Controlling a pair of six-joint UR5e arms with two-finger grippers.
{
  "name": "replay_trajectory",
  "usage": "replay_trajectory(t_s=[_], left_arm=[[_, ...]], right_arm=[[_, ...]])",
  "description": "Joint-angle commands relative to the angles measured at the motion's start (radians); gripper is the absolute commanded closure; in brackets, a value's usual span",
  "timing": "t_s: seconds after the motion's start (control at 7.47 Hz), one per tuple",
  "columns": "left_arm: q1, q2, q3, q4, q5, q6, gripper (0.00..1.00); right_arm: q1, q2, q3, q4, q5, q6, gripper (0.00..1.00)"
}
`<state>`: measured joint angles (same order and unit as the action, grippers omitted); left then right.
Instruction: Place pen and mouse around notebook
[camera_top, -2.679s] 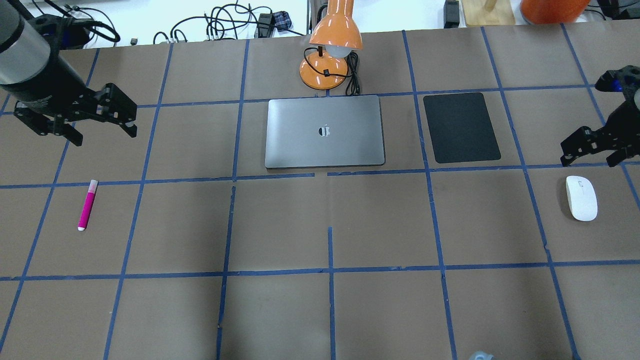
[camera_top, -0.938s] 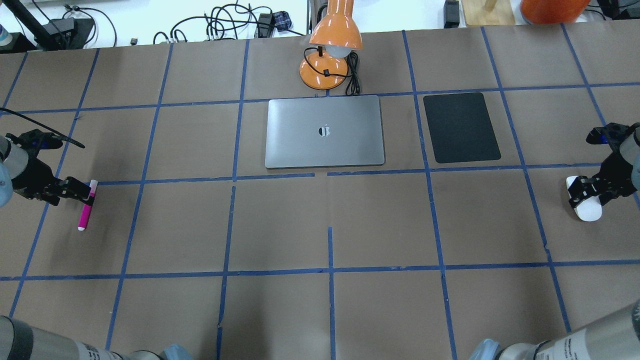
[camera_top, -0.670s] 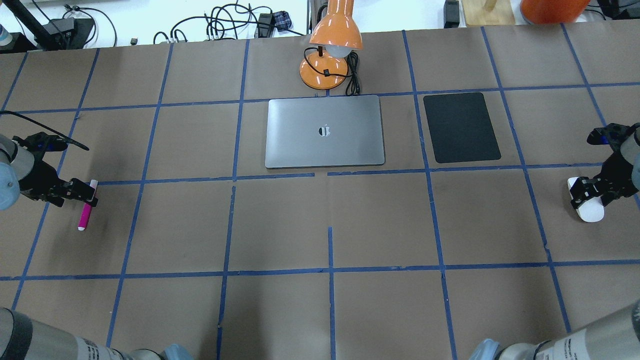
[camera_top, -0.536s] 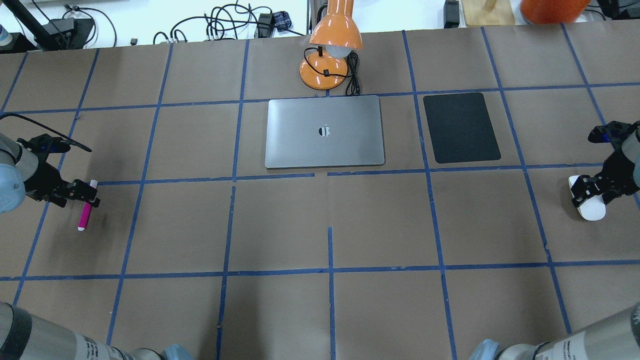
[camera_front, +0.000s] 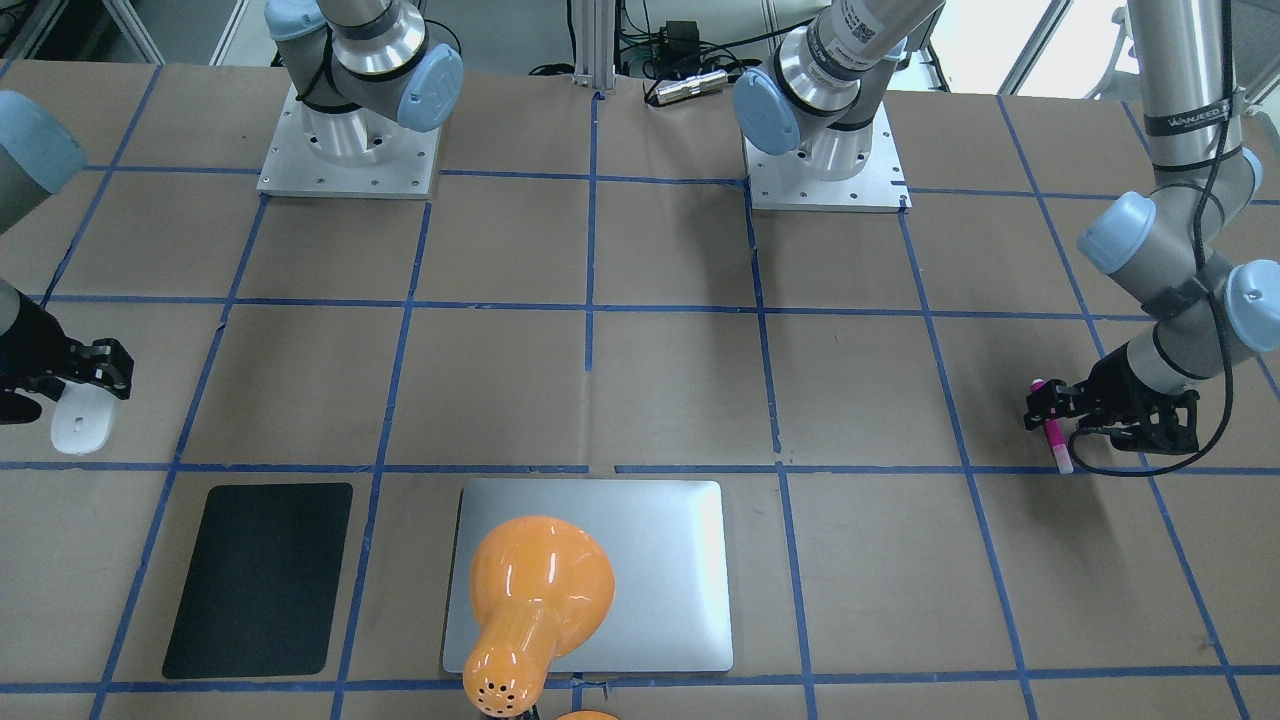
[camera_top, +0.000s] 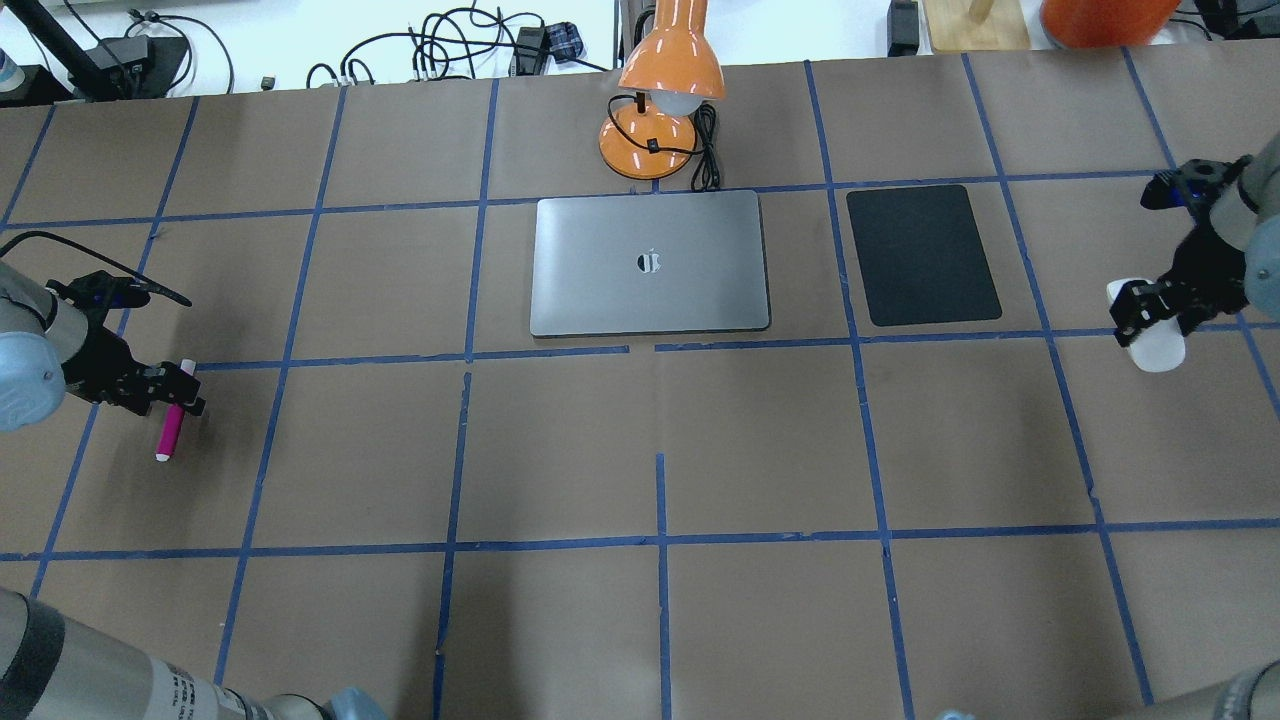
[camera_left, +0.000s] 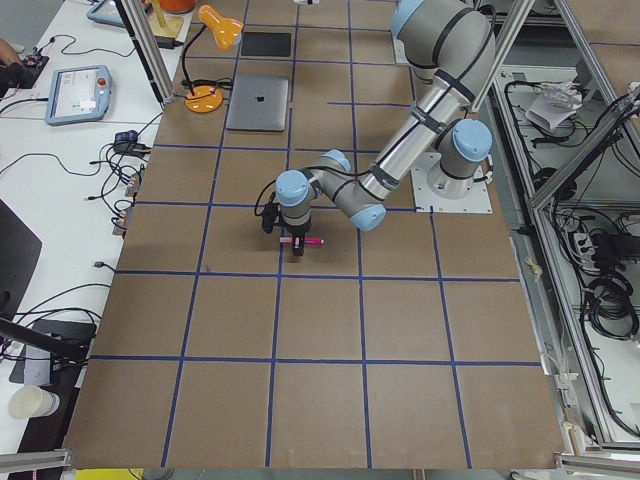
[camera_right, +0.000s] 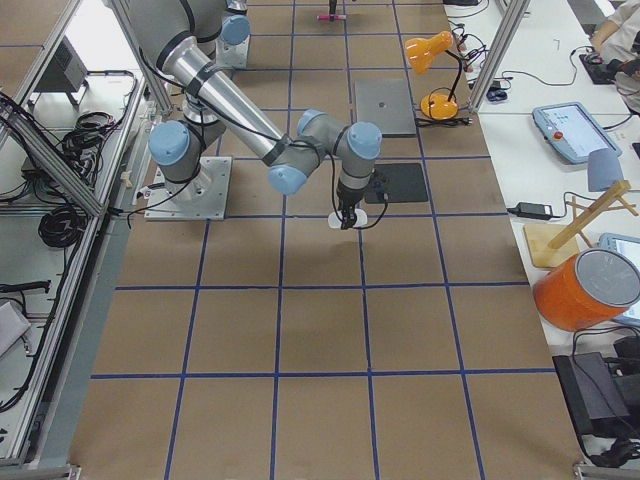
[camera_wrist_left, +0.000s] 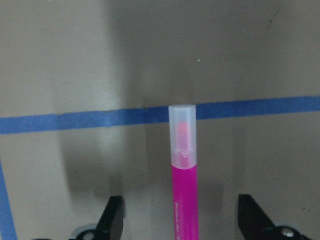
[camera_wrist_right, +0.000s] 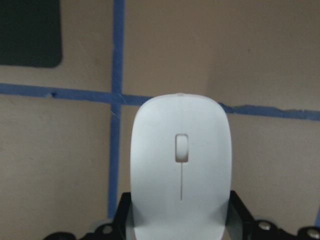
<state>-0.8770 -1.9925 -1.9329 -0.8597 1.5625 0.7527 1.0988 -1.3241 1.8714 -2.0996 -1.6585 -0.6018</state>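
Note:
The magenta pen needs to go beside the notebook (camera_front: 672, 576), so my left gripper should next pick up the pen by its body below the clear cap (camera_front: 1052, 430).
The magenta pen (camera_top: 170, 432) lies flat at the table's left. My left gripper (camera_top: 175, 395) is low over its capped end, open. In the left wrist view the pen (camera_wrist_left: 183, 200) lies between the two fingers with a gap on each side. My right gripper (camera_top: 1150, 315) at the far right is shut on the white mouse (camera_top: 1157, 352). The right wrist view shows the mouse (camera_wrist_right: 180, 160) clamped between the fingers. The silver notebook (camera_top: 650, 265) lies closed at the centre back, apart from both grippers.
An orange desk lamp (camera_top: 665, 80) stands just behind the notebook, its cord beside the base. A black mat (camera_top: 922, 255) lies right of the notebook, between it and the mouse. Blue tape lines grid the brown table.
Both arms came down from above. The right gripper closed on the mouse and has carried it back and slightly inward toward the mat. The left gripper settled around the pen, which has not moved.

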Motion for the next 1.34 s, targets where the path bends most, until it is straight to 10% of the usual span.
replay_trajectory(t_s=[0.0, 0.4, 1.07, 1.21], left_arm=[[0.000, 0.000, 0.000, 0.001, -0.001, 0.000, 0.39], [-0.002, 0.000, 0.003, 0.002, 0.004, 0.002, 1.00], [-0.014, 0.035, 0.052, -0.030, 0.030, -0.001, 1.00], [-0.045, 0.035, 0.089, -0.032, 0.030, -0.025, 1.00]], right_arm=[[0.186, 0.087, -0.108, -0.003, 0.075, 0.107, 1.00], [0.277, 0.265, -0.279, 0.010, 0.091, 0.236, 0.99], [0.328, 0.350, -0.294, -0.019, 0.076, 0.330, 0.82], [0.326, 0.352, -0.293, -0.013, 0.077, 0.358, 0.40]])
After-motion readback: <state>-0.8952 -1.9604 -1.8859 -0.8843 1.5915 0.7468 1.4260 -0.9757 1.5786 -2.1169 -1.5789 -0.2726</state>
